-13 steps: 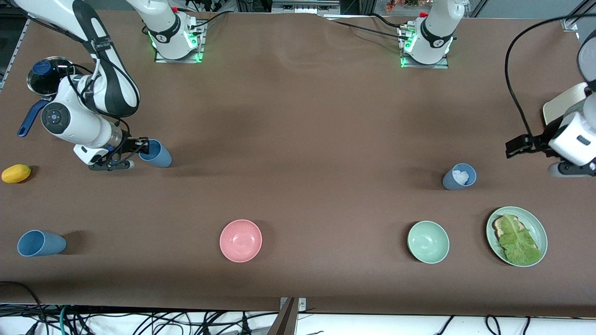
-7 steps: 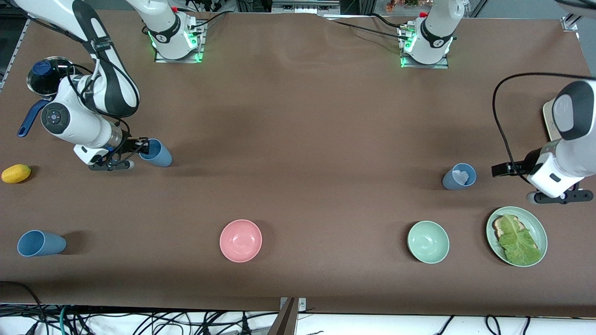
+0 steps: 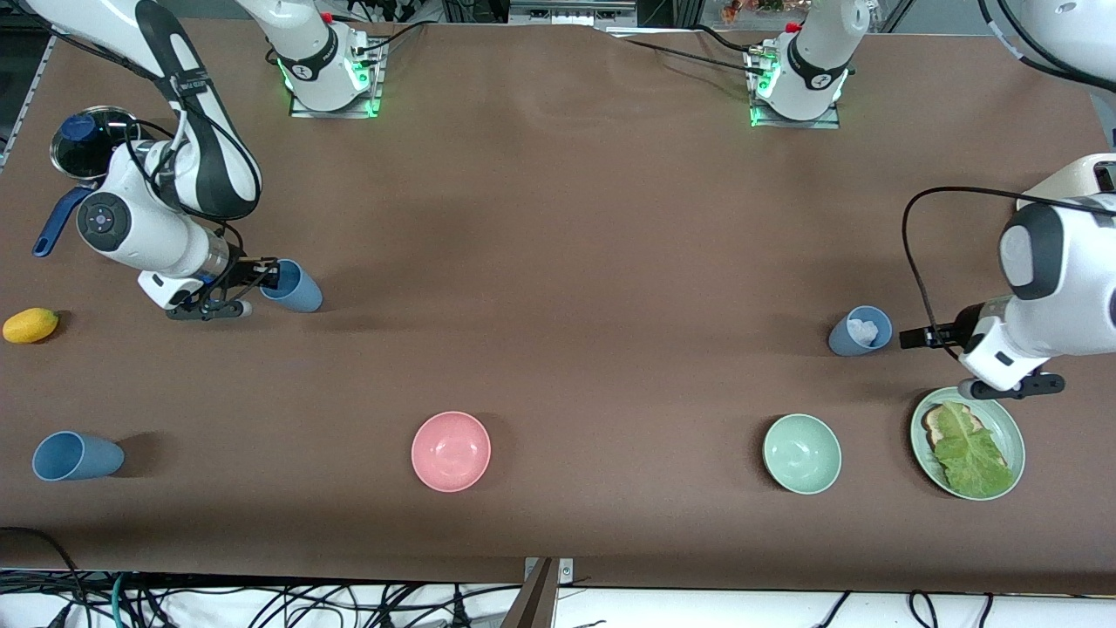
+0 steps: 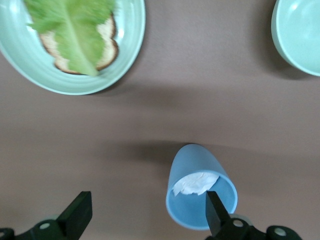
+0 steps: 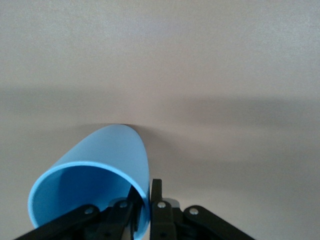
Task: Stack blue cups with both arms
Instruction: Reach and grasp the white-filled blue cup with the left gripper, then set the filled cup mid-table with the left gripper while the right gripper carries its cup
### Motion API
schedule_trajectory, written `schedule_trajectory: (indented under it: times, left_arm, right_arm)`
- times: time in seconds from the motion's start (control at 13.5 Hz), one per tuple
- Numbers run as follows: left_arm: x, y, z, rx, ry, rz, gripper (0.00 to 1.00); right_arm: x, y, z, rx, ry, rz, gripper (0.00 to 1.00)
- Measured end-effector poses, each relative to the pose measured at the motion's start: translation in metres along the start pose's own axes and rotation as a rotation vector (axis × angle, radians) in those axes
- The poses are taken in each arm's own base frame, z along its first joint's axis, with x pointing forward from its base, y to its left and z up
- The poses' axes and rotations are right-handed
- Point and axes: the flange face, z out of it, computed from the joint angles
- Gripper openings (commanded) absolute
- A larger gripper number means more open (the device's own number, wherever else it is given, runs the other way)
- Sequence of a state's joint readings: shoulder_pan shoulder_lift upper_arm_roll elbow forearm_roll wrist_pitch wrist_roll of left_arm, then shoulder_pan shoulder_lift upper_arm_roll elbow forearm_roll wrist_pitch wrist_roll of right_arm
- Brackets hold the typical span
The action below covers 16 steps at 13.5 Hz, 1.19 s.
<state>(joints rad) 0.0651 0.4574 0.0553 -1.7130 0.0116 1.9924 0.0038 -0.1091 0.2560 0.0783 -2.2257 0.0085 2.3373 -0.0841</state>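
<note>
The left gripper grabs the cup with the white crumpled scrap (image 3: 863, 331) by its rim (image 3: 889, 326) next, to stack the blue cups.
My right gripper (image 3: 264, 277) (image 5: 146, 200) is shut on the wall of a sky blue cup (image 3: 294, 289) (image 5: 92, 182) that stands on the table, one finger inside the rim and one outside. A greyer blue cup (image 3: 859, 332) (image 4: 199, 192) with a white crumpled scrap inside stands toward the left arm's end. My left gripper (image 3: 912, 337) (image 4: 148, 215) hovers open beside it. One fingertip (image 4: 215, 210) is at the rim and the other (image 4: 78, 214) is over bare table. A third blue cup (image 3: 77, 456) stands near the front edge at the right arm's end.
A pink bowl (image 3: 451, 451), a pale green bowl (image 3: 802, 453) (image 4: 300, 35) and a green plate (image 3: 1003, 423) (image 4: 127, 45) with toast and lettuce stand nearer the front camera. A yellow fruit (image 3: 30, 324) and a blue-handled pan (image 3: 83, 144) are at the right arm's end.
The left arm has come almost straight down beside the cup with the white scrap. The right arm has stayed at its cup.
</note>
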Motion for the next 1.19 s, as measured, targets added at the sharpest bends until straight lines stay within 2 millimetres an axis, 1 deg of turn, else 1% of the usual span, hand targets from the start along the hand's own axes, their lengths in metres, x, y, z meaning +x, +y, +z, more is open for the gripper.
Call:
schedule_trajectory:
  times: [0.15,0.22,0.3,0.37,0.52,0.59,0.67,0.96,1.19]
  left_arm:
    - [-0.006,0.008,0.025,-0.004,0.004,0.012,1.00]
    - [-0.009,0.010,0.035,-0.006,0.001,0.015,1.00]
    - [-0.012,0.010,0.043,-0.006,-0.004,0.016,0.95]
    - [-0.014,0.010,0.048,-0.006,-0.007,0.016,0.85]
    - [-0.015,0.010,0.051,-0.021,-0.010,0.006,0.37]
    - [-0.015,0.011,0.051,-0.050,-0.012,-0.014,0.16]
    - [-0.016,0.011,0.052,-0.080,-0.015,-0.034,0.00]
    - [-0.017,0.007,0.056,-0.105,-0.020,-0.057,0.00]
    - [-0.015,0.009,0.053,-0.107,-0.011,-0.056,0.00]
  right_arm:
    - [0.000,0.000,0.000,0.000,0.000,0.000,0.09]
    - [0.000,0.000,0.000,0.000,0.000,0.000,0.07]
    - [0.000,0.000,0.000,0.000,0.000,0.000,0.03]
    - [0.000,0.000,0.000,0.001,0.001,0.001,0.00]
    - [0.000,0.000,-0.001,0.002,0.002,0.002,0.00]
    - [0.000,0.000,-0.001,0.002,0.002,0.002,0.00]
    - [0.000,0.000,-0.001,0.002,0.002,0.002,0.00]
    - [0.000,0.000,-0.001,0.002,0.003,0.001,0.00]
    - [0.000,0.000,-0.001,0.002,0.003,0.001,0.00]
